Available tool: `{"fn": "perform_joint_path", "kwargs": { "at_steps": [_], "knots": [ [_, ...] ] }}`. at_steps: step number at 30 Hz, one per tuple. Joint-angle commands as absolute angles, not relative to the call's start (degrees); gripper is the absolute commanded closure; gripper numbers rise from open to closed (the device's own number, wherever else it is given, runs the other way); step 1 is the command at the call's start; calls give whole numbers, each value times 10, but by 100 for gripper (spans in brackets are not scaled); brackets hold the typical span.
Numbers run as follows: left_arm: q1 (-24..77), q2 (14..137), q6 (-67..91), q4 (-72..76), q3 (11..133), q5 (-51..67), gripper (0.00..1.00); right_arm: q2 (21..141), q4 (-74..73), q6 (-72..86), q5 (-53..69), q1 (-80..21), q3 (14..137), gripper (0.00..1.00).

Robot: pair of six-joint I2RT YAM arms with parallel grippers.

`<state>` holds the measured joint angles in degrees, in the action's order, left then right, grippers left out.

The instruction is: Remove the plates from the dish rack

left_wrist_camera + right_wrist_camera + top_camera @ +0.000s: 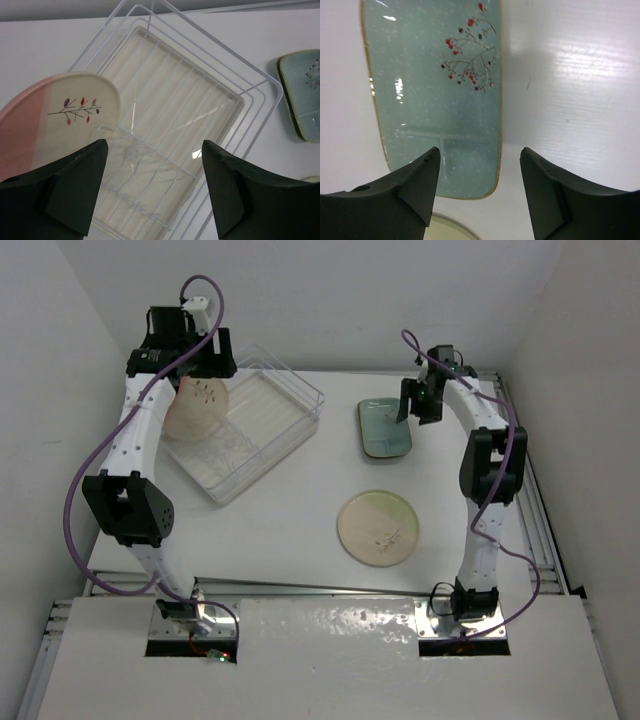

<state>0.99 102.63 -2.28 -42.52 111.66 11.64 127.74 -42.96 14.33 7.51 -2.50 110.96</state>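
Note:
The left gripper grabs the round plate by its pink rim (22, 117) next, leaving the plate's cream part free to leave the rack.
The clear dish rack (272, 412) stands at the back left. A round pink-and-cream plate (197, 408) stands on edge in its left end. My left gripper (205, 370) is open and empty just above that plate. In the left wrist view the plate (60, 115) lies left of my left gripper (154, 145), over the ribbed rack base (175, 110). A pale blue-green plate (385, 428) lies flat on the table. My right gripper (418, 410) hovers open over its right edge, as the right wrist view shows (480, 152), with the plate (435, 90) beneath.
A round yellow-green-and-cream plate (378, 528) lies flat on the table in front of the blue-green one; its rim shows in the right wrist view (445, 227). White walls close in the table on three sides.

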Motion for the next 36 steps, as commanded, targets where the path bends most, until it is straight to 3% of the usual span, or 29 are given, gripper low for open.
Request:
{"fn": "perform_joint_path", "kwargs": {
  "at_steps": [1, 2, 5, 15, 21, 24, 27, 31, 36],
  "knots": [
    [5, 1013, -48, -422, 1139, 89, 26, 1281, -428, 186, 48, -26, 1078, 37],
    [4, 1012, -48, -423, 1138, 86, 26, 1286, -426, 194, 50, -26, 1074, 37],
    [0, 1009, -46, -422, 1135, 84, 26, 1298, -397, 216, 72, -26, 1048, 51],
    [0, 1006, -47, -421, 1130, 77, 26, 1238, -266, 277, 103, -26, 892, 70],
    [-25, 1020, -112, -416, 1134, 41, 26, 1237, -272, 269, 105, -26, 904, 67],
    [-25, 1032, -194, -414, 1135, -23, 25, 1236, -296, 249, 111, -26, 934, 57],
    [-32, 1048, -260, -405, 1131, -67, 20, 1224, -320, 232, 125, -26, 962, 40],
    [-49, 1072, -303, -371, 1129, -91, 11, 1184, -336, 210, 140, -26, 972, 33],
    [-85, 1137, -321, -368, 1179, -73, 10, 1144, -354, 181, 163, -26, 964, 29]
  ]
}}
